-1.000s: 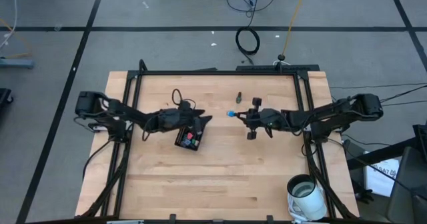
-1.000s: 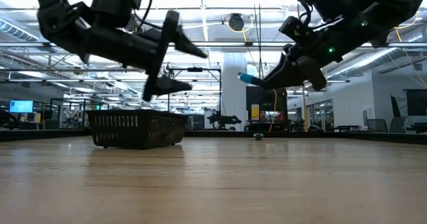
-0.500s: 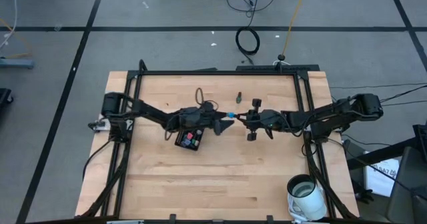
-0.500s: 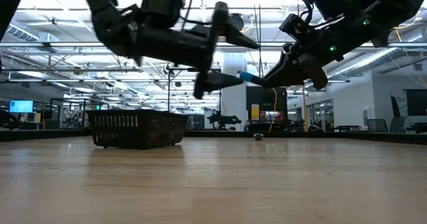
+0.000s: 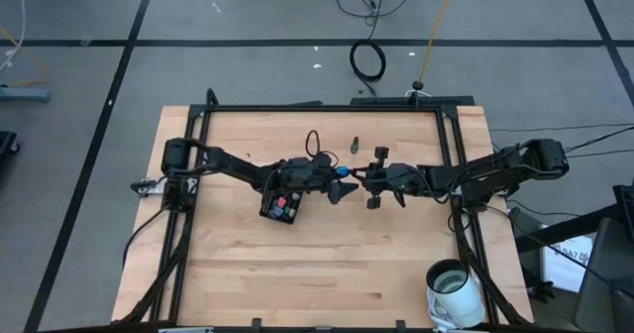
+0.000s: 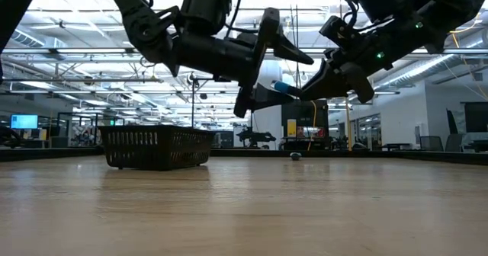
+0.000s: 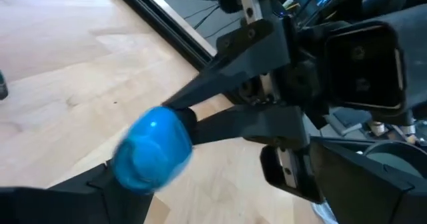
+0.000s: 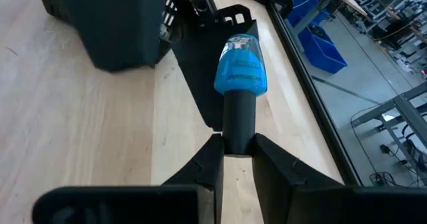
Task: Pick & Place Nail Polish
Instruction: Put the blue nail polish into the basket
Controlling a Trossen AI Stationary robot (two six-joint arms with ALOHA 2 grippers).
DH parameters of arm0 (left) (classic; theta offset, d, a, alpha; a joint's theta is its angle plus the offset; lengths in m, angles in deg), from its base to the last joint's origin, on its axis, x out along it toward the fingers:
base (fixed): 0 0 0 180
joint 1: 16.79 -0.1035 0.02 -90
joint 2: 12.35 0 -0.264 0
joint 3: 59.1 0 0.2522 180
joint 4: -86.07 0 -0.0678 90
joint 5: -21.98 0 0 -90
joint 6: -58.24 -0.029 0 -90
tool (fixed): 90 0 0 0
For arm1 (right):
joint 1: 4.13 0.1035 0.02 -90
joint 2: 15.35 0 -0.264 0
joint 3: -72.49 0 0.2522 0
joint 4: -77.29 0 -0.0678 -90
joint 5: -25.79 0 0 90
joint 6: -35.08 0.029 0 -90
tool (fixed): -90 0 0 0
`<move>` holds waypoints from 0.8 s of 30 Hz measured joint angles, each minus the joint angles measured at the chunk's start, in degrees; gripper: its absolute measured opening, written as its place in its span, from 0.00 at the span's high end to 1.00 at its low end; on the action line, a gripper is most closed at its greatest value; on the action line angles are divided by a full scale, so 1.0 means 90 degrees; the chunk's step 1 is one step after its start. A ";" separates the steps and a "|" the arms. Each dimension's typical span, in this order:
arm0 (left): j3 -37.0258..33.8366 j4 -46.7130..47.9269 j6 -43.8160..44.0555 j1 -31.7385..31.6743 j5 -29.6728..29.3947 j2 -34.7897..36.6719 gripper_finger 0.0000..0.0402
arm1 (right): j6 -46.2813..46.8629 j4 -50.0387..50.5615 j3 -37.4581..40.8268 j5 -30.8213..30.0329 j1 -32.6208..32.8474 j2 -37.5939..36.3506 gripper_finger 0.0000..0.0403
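The nail polish bottle should go in the black slotted tray (image 5: 282, 207). So my left gripper will next grab the bottle by its blue body (image 5: 343, 171) to place it there.
A blue nail polish bottle (image 8: 241, 67) with a dark cap is held in the air over the table's middle by my right gripper (image 8: 237, 147), which is shut on it. It also shows in the high view (image 5: 346, 172) and the low view (image 6: 281, 88). My left gripper (image 6: 293, 77) is open, one finger above and one below the bottle's blue body (image 7: 153, 147). A black slotted tray (image 5: 282, 207) with red and teal bottles stands on the table under my left arm. One dark bottle (image 5: 354, 141) lies on its side farther back. My right gripper pinches the bottle's dark cap (image 8: 239, 121) between its two fingertips. The fingers come slanting down from the table's right and lie along the bottle. The bottle is lifted clear and lies about level, its blue body pointing toward the table's left. My left gripper: I cannot tell whether its lower finger (image 7: 100, 187) touches the blue body.
A black rail frame (image 5: 448, 155) runs along the table's left, far and right sides. A white cup (image 5: 456, 288) stands at the near right corner. The near half of the wooden table (image 5: 317, 274) is bare.
My left gripper has gone toward the table's right edge, away from over the tray and up to the blue bottle, and its open fingers now stand around the bottle's body. My right gripper and the bottle have kept still.
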 joint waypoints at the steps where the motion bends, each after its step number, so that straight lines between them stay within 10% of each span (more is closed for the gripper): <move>1: 0.0000 0.0016 0.0000 -0.0016 0.0000 0.0000 0.10 | -0.0001 0.0024 0.0000 0.0002 0.0000 0.0000 0.89; 24: 0.0000 0.0179 0.0034 -0.0230 0.0104 0.0000 0.55 | -0.0002 0.0106 0.0000 0.0195 0.0000 0.0000 0.89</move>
